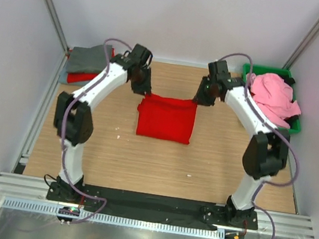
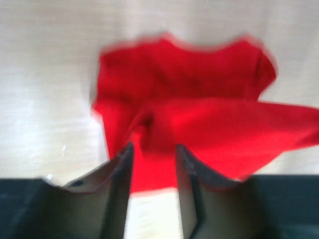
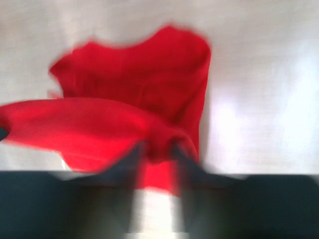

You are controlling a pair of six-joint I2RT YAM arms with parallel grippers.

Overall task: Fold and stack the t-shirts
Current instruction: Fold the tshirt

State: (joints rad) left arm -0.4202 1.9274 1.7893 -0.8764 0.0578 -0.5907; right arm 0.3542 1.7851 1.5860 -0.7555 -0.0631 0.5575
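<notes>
The left gripper needs to grab the red t-shirt's far corner at the raised fold next, because its fingers are still apart and not gripping the fabric.
A bright red t-shirt (image 1: 165, 120) lies folded in a rough square at the middle of the table. My left gripper (image 1: 142, 87) is at its far left corner and my right gripper (image 1: 204, 97) at its far right corner. In the left wrist view the red shirt (image 2: 189, 79) has a raised fold that runs off to the right, and cloth sits between the jaws of the gripper (image 2: 153, 147). In the right wrist view the shirt (image 3: 139, 79) bunches at the tips of the gripper (image 3: 155, 147). Both views are blurred.
A grey t-shirt (image 1: 90, 57) lies folded on top of a red one (image 1: 81, 77) at the back left corner. A green bin (image 1: 270, 70) at the back right holds a crumpled pink t-shirt (image 1: 272, 95). Wooden tabletop (image 1: 158, 168) lies in front of the shirt.
</notes>
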